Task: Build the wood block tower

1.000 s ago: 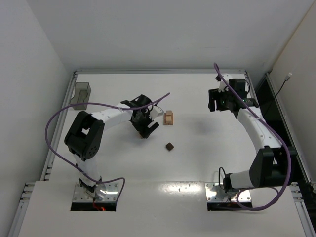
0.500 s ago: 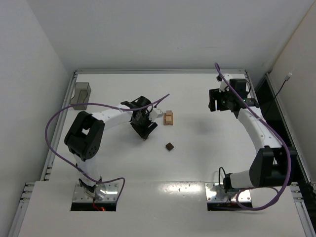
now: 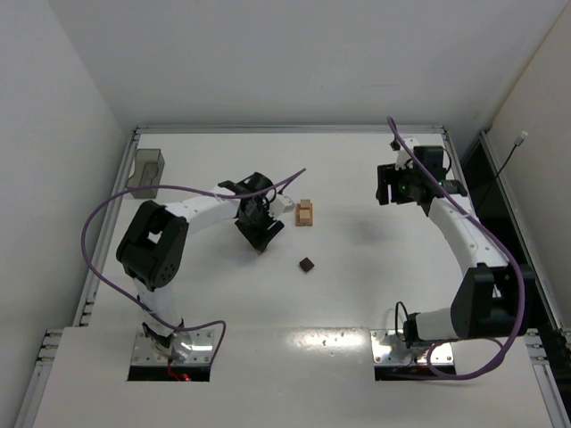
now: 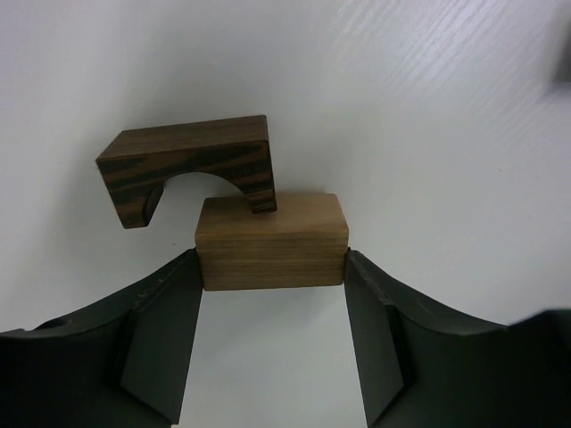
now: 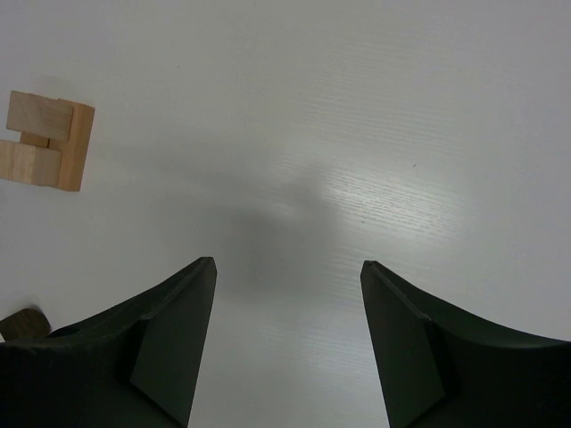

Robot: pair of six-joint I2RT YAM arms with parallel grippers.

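The tan block would come up with my left gripper if I lifted it now, because both fingers clamp the block by its two ends.
In the left wrist view a light tan rectangular block [image 4: 272, 241] lies on the white table, and both fingers of my left gripper [image 4: 273, 269] press against its two ends. A dark brown arch block [image 4: 192, 160] leans on the far side of the tan block. Seen from above, the left gripper [image 3: 260, 234] is low over the table, left of a small stack of tan blocks [image 3: 306, 213] [image 5: 45, 143]. A lone dark cube [image 3: 307, 264] lies nearer the front. My right gripper [image 3: 390, 183] [image 5: 287, 267] hovers open at the right with nothing between its fingers.
A translucent grey bin [image 3: 145, 172] stands at the far left edge of the table [image 3: 357, 294]. A raised rim runs along the table's back and sides. Purple cables loop over both arms.
The left jaws have narrowed onto the ends of the tan block. The right arm has moved slightly toward the front.
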